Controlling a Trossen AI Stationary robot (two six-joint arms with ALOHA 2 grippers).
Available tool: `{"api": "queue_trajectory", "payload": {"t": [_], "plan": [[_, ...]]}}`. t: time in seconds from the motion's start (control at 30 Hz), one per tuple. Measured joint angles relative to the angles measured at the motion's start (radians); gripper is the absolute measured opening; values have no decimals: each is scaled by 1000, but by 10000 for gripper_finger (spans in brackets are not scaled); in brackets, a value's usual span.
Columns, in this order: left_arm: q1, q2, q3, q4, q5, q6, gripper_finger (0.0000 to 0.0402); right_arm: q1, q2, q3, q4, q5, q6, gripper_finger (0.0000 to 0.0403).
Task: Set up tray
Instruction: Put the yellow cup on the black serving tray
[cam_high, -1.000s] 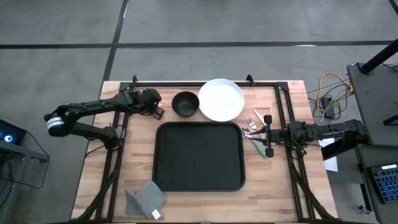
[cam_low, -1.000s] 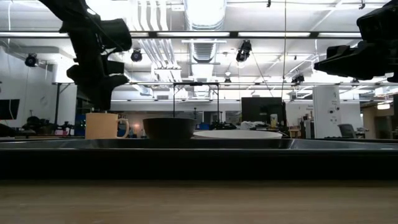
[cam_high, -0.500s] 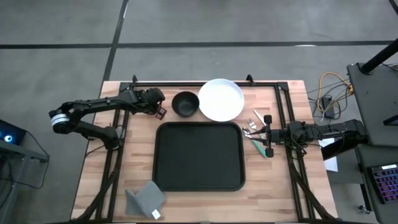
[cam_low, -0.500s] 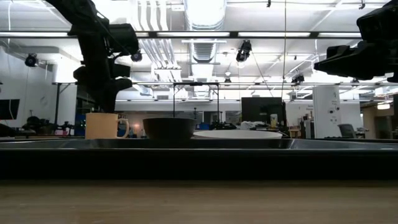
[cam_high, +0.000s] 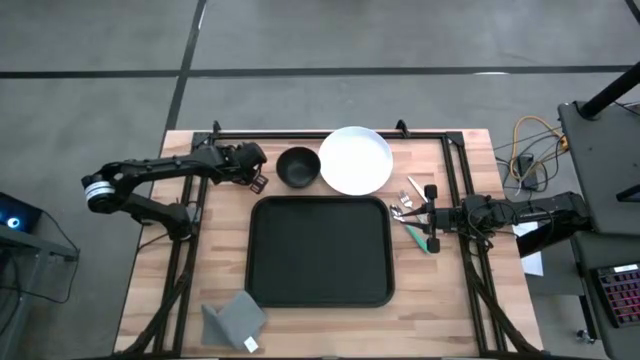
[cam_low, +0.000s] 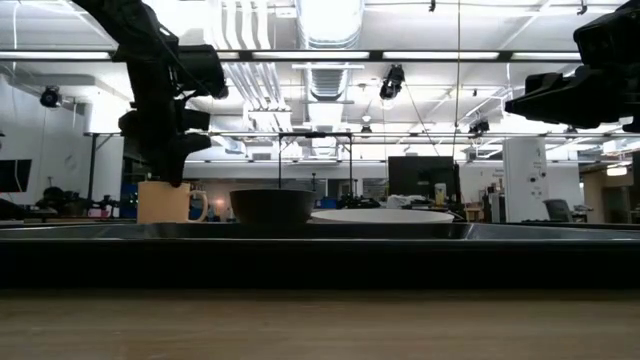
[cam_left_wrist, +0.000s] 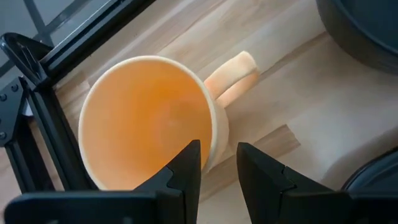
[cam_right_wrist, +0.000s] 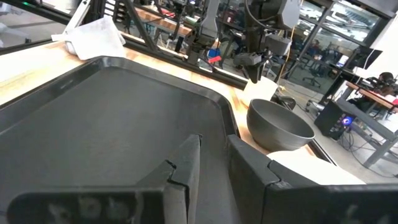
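My left gripper will next lift the tan mug by its rim (cam_left_wrist: 214, 146) beside the handle to set up the tray.
A tan mug (cam_left_wrist: 143, 118) stands upright on the wooden table at the far left, handle (cam_left_wrist: 233, 74) toward the black bowl (cam_high: 298, 167). My left gripper (cam_left_wrist: 217, 149) hangs over it, open by a narrow gap. One finger is over the mug's inside and one outside its wall, beside the handle. In the low view the fingertips (cam_low: 172, 180) are at the mug's rim (cam_low: 165, 203); I see no touch. The black tray (cam_high: 320, 250) lies mid-table. My right gripper (cam_high: 428, 215) waits at its right side, narrowly open and empty.
A white plate (cam_high: 355, 160) sits right of the bowl, behind the tray. Cutlery (cam_high: 408, 200) and a teal-handled piece (cam_high: 418, 238) lie by my right gripper. A grey folded napkin (cam_high: 232, 318) lies at the near left. Black frame rails (cam_high: 190, 250) run along the table's sides.
My left gripper has gone a little toward the table's right edge and come down toward the mug, until its fingertips reach the rim's height. The mug has stayed where it was.
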Motion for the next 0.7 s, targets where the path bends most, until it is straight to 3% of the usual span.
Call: {"api": "queue_trajectory", "payload": {"t": [0.7], "plan": [[0, 0, -18, 26, -3, 62, 83, 0, 0, 0, 0, 0, 0, 68]]}}
